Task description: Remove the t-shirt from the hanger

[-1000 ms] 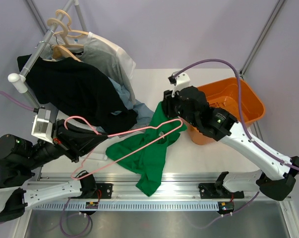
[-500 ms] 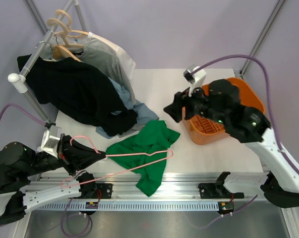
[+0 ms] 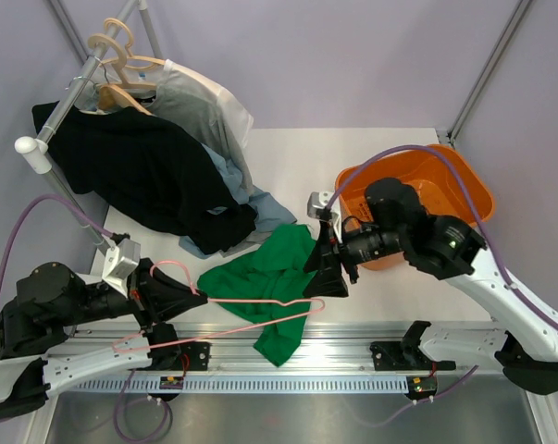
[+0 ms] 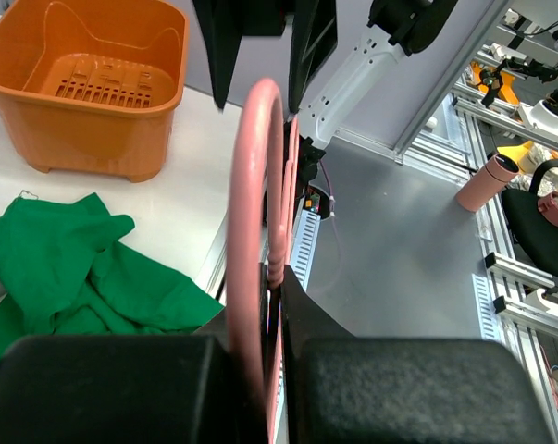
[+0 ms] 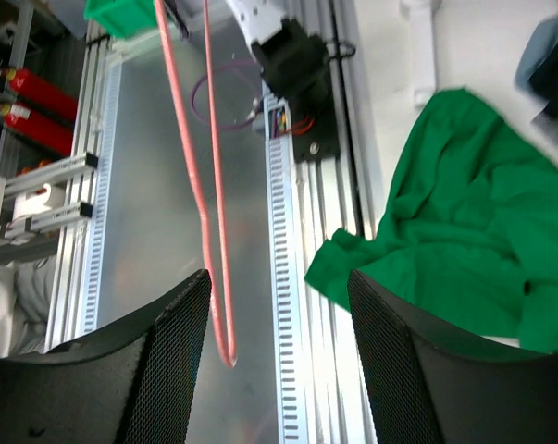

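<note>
The right gripper grabs the pink wire hanger [image 3: 260,305] by its far tip [image 3: 317,304] next, leaving the hook free to hang on the rack.
The green t-shirt [image 3: 265,277] lies crumpled on the table, one end hanging over the front edge; it also shows in the left wrist view [image 4: 66,268] and the right wrist view [image 5: 464,222]. My left gripper [image 3: 193,293] is shut on the pink wire hanger [image 3: 260,305] near its hook [image 4: 255,231]. The hanger is held above the shirt's near part and looks free of the cloth [image 5: 209,231]. My right gripper [image 3: 323,268] is open and empty, hovering at the shirt's right edge, just above the hanger's far tip [image 5: 279,319].
An orange basket [image 3: 454,180] stands at the right [image 4: 93,83]. A rack at the back left carries a black shirt [image 3: 140,176], grey-white shirts [image 3: 204,106] and wooden hangers [image 3: 121,65]. A light blue garment [image 3: 271,207] lies behind the green shirt.
My left gripper lowered the hanger, and the shirt's raised back end dropped onto the table. My right gripper left the shirt, lifted, then swung down to the shirt's right edge.
</note>
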